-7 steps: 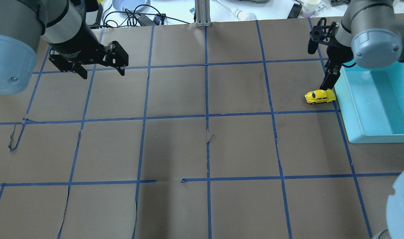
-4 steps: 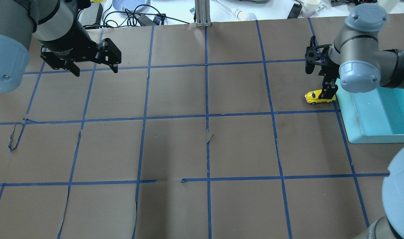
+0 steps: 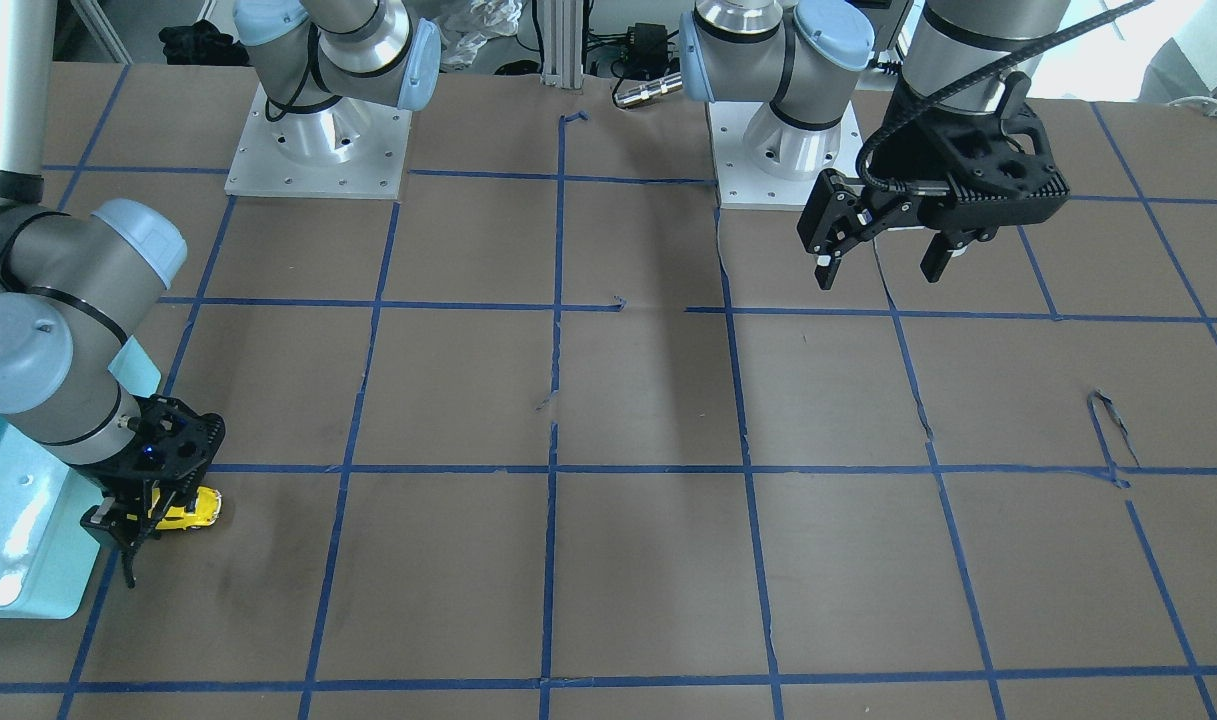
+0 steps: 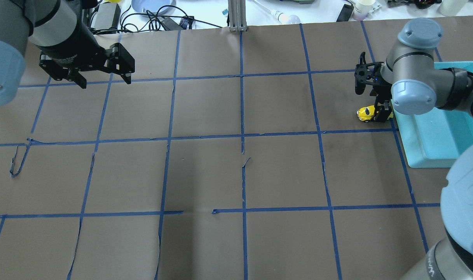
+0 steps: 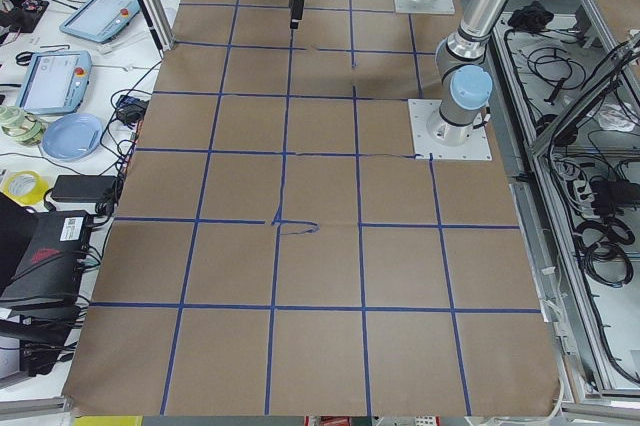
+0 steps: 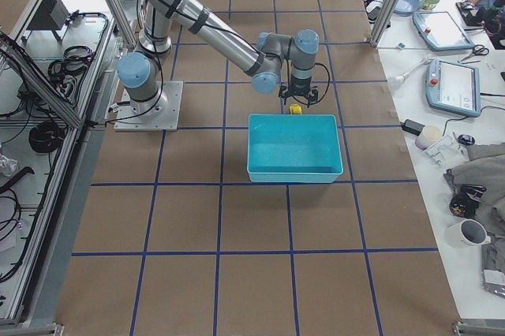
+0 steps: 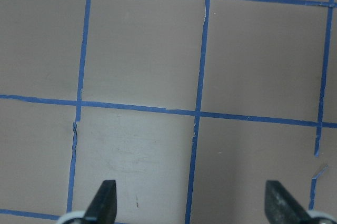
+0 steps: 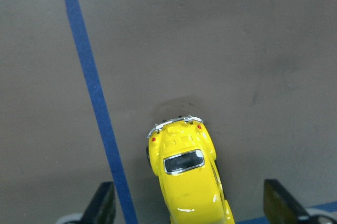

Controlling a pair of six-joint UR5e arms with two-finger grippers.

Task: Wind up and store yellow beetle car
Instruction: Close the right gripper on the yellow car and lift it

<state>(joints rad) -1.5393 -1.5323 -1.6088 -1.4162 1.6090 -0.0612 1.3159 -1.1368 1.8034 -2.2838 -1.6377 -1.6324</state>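
Observation:
The right gripper takes hold of the yellow beetle car (image 4: 365,113) by the sides of its body next, to lift it and store it in the light blue bin.
The yellow beetle car (image 4: 365,113) stands on the brown table beside the teal bin (image 4: 434,149). It also shows in the front view (image 3: 200,509) and the right wrist view (image 8: 185,179). My right gripper (image 4: 380,113) is open and lowered over the car. Its fingers stand on either side of the body without touching it, as the right wrist view (image 8: 192,205) shows. My left gripper (image 4: 103,79) is open and empty, held above the table's far left; it also shows in the front view (image 3: 873,268).
The teal bin (image 3: 18,590) lies at the top view's right edge, right next to the car. Blue tape lines (image 4: 242,136) divide the brown paper, which has small tears. Cables and clutter (image 4: 158,17) lie beyond the far edge.
My right gripper has come down from above the car's far side until its fingers straddle the car. My left gripper has drawn back toward the far left. The car has not moved.

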